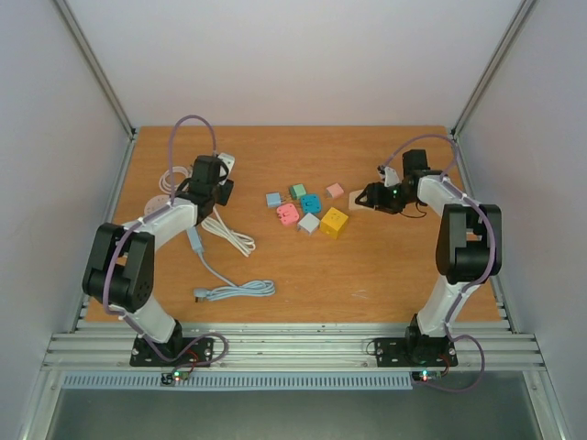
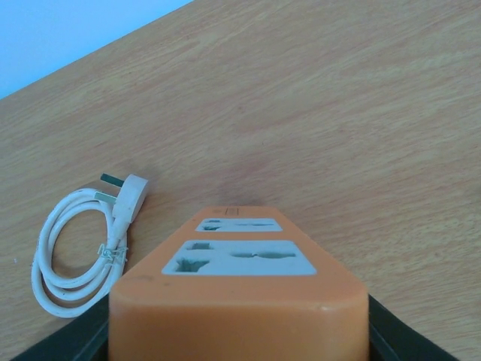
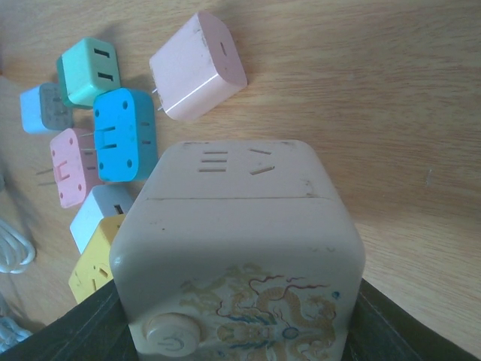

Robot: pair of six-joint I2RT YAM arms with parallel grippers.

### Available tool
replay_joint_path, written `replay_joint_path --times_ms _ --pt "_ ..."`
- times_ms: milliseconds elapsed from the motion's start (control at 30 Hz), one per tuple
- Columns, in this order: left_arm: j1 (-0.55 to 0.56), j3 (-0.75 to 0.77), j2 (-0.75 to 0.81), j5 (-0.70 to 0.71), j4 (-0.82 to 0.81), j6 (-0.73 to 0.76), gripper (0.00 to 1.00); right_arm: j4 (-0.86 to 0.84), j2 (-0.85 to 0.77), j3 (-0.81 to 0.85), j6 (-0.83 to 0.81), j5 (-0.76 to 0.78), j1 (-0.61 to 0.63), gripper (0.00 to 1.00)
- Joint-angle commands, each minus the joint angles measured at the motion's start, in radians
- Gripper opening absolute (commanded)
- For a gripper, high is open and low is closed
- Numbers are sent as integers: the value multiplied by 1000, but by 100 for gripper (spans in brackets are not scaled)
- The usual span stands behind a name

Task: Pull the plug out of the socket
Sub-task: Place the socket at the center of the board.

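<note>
The orange socket strip [image 2: 240, 297] would land on the flat, empty table it is low over, so my left gripper should open its fingers.
My left gripper [image 2: 240, 335] is shut on an orange socket strip [image 2: 240, 297], its dark fingers [image 2: 71, 342] pressing on both sides. Both grey outlets on the strip's top face have nothing in them. In the top view this gripper [image 1: 209, 188] sits at the table's left rear and hides the strip. My right gripper [image 3: 240, 331] is shut on a beige cube plug [image 3: 240, 226] with a dragon picture and a round button. Its prongs are hidden. From above, the right gripper [image 1: 365, 196] holds the cube [image 1: 356, 199] at the right, far from the strip.
Several small coloured adapters [image 1: 307, 211] lie mid-table, among them a yellow cube [image 1: 334, 222], a blue one [image 3: 124, 135] and a pale pink one [image 3: 197, 66]. A coiled white cable with plug [image 2: 124, 197] lies left of the strip. A light blue cable [image 1: 229, 289] lies nearer the front.
</note>
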State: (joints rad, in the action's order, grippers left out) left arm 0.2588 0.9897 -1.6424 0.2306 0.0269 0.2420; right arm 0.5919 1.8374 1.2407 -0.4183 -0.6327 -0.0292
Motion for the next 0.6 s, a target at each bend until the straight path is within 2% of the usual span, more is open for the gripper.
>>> replay_joint_path --times_ms 0,133,333,500,567 --pt "-13 15 -16 -3 85 -25 40 6 23 38 18 -20 -2 10" --pt "-17 1 2 -19 151 -41 48 15 42 46 20 -15 -2 21" --pt "-36 -25 21 -61 216 -67 68 22 53 52 19 -21 -1 34" --pt "-39 -22 29 -102 263 -74 87 23 54 52 21 -29 -1 36" --pt "-41 -20 32 -112 274 -76 91 24 54 54 21 -33 -1 37"
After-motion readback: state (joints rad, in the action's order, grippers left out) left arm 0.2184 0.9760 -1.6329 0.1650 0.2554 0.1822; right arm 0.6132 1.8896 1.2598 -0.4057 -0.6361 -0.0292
